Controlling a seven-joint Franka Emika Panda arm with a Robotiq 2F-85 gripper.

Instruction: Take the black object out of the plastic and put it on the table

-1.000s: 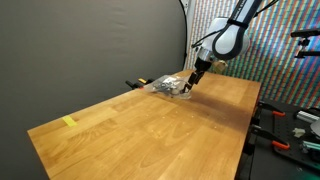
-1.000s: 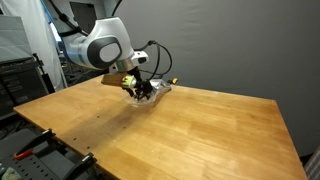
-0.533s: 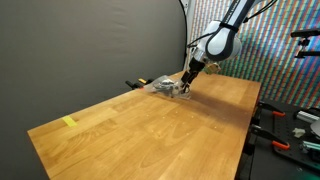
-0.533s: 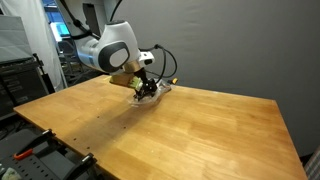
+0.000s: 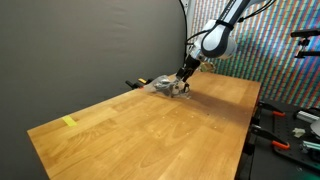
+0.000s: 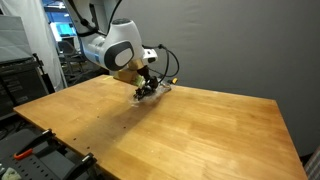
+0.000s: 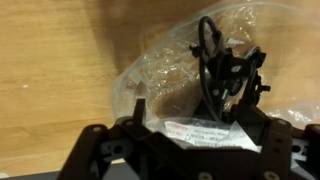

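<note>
I would hold the black cable if I closed now, because it is between my fingers in the wrist view, down at the bag. My gripper needs to close on the cable.
A clear plastic bag [image 7: 165, 55] lies at the far side of the wooden table [image 5: 150, 130]. Inside it is a black object [image 7: 225, 75] with a wire loop, and a white label [image 7: 195, 130] is on the bag. My gripper [image 7: 195, 112] is open and low over the bag, with one finger on each side of part of the black object. In both exterior views the gripper [image 5: 183, 80] [image 6: 146, 88] is right at the bag [image 5: 163, 87] [image 6: 157, 90]. I cannot tell whether the fingers touch the black object.
A black and yellow clamp [image 5: 133, 84] sits at the table's far edge beside the bag. A strip of yellow tape [image 5: 69, 122] lies near another corner. Clamps [image 5: 280, 147] and equipment stand off the table's side. A dark curtain [image 5: 90, 50] hangs behind.
The arm has shifted sideways at nearly the same height, and the gripper is still over the bag. The bag has not visibly moved.
</note>
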